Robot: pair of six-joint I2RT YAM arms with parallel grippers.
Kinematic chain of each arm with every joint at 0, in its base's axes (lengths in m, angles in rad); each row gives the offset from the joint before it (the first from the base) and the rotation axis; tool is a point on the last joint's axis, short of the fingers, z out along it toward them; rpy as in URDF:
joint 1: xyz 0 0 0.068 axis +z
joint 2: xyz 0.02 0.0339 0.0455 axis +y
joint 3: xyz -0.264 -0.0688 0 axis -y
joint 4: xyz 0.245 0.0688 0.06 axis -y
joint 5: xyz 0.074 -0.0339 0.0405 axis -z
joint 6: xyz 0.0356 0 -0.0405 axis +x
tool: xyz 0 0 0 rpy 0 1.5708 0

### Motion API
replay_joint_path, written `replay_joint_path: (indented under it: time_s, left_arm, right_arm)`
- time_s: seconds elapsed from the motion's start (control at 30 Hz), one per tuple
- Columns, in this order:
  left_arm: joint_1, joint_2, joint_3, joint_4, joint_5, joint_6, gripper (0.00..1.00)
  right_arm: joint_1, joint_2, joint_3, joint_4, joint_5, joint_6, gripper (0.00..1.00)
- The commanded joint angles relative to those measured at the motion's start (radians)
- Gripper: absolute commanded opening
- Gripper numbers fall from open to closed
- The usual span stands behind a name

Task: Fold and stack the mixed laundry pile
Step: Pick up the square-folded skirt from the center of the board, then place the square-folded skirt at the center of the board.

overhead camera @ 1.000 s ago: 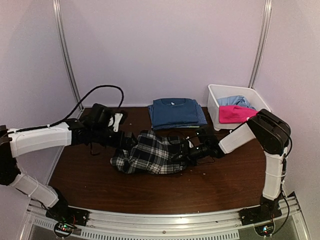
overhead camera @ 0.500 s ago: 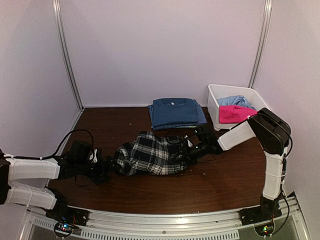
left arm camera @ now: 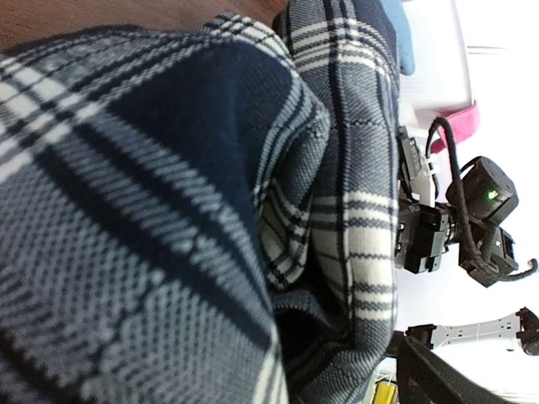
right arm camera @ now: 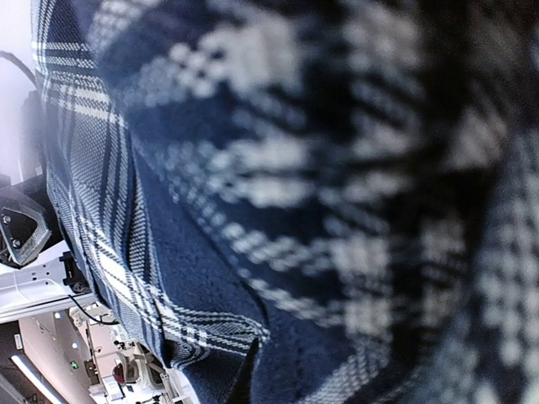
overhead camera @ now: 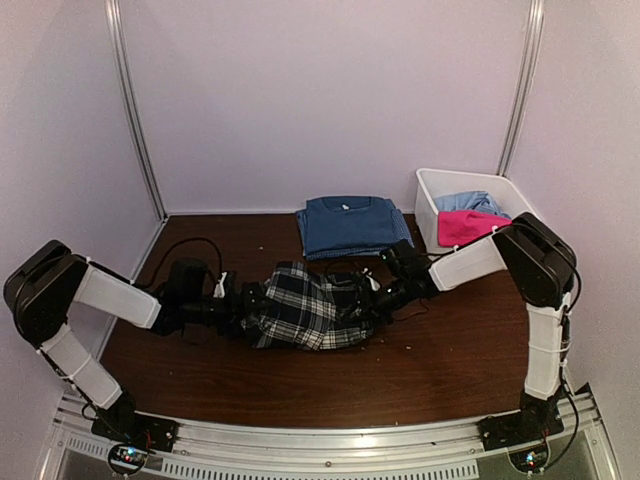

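My left gripper takes hold of the skirt's edge opposite my right gripper next, to stack the plaid skirt (overhead camera: 310,308) on the folded T-shirt.
The black-and-white plaid skirt (overhead camera: 310,308) lies bunched in the middle of the table. My left gripper (overhead camera: 243,301) is pushed into its left edge and my right gripper (overhead camera: 383,291) into its right edge. Cloth hides both sets of fingers. Plaid fabric fills the left wrist view (left arm camera: 168,210) and the right wrist view (right arm camera: 295,168). The dark blue T-shirt (overhead camera: 350,225) lies folded at the back centre. The bright pink piece (overhead camera: 465,227) and the pale blue piece (overhead camera: 468,202) lie in the white bin (overhead camera: 426,215).
The bin stands at the back right, close behind my right forearm. A black cable (overhead camera: 190,250) loops over the table by my left arm. Purple walls close in the back and both sides. The table's front strip is bare brown wood (overhead camera: 330,385).
My left arm swung from the back left down to the front left, then came in against the skirt's left edge. The skirt's left side bunched inward. My right gripper shifted slightly along the right edge.
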Motion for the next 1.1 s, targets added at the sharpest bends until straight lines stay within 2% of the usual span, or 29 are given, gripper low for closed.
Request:
replay_joint_path:
  time_s: [0.0, 0.13, 0.23, 0.3, 0.37, 0.43, 0.5, 0.57, 0.8, 0.93, 1.07]
  left_arm:
    - [0.000, 0.077, 0.076, 0.128, 0.075, 0.037, 0.98]
    - [-0.030, 0.161, 0.160, 0.050, 0.077, 0.100, 0.98]
    - [-0.049, 0.235, 0.250, -0.068, 0.054, 0.169, 0.95]
    - [-0.058, 0.273, 0.307, -0.135, 0.053, 0.214, 0.80]
    - [-0.069, 0.287, 0.338, -0.137, 0.059, 0.248, 0.52]
    - [-0.085, 0.285, 0.378, -0.199, 0.054, 0.310, 0.29]
    - [-0.104, 0.272, 0.434, -0.299, 0.030, 0.380, 0.12]
    - [-0.132, 0.243, 0.497, -0.372, 0.001, 0.443, 0.00]
    - [-0.164, 0.153, 0.701, -0.448, -0.113, 0.564, 0.00]
    - [-0.157, 0.222, 0.899, -0.512, -0.168, 0.620, 0.00]
    - [-0.137, 0.370, 1.113, -0.514, -0.183, 0.648, 0.00]
  right_arm:
    - [0.014, 0.050, 0.038, -0.146, 0.020, -0.092, 0.00]
    - [0.020, 0.079, 0.088, -0.197, 0.029, -0.128, 0.00]
    - [0.023, 0.093, 0.139, -0.264, 0.055, -0.175, 0.00]
    - [0.023, 0.100, 0.181, -0.322, 0.099, -0.210, 0.00]
    - [0.024, 0.104, 0.227, -0.384, 0.147, -0.248, 0.00]
    - [0.023, 0.099, 0.270, -0.436, 0.192, -0.283, 0.00]
    - [0.023, 0.078, 0.307, -0.476, 0.237, -0.314, 0.00]
    - [0.024, 0.035, 0.337, -0.505, 0.285, -0.341, 0.00]
    - [0.010, -0.118, 0.537, -0.656, 0.536, -0.483, 0.00]
    - [-0.026, -0.113, 0.707, -0.720, 0.642, -0.570, 0.00]
    - [-0.085, 0.006, 0.957, -0.798, 0.703, -0.670, 0.00]
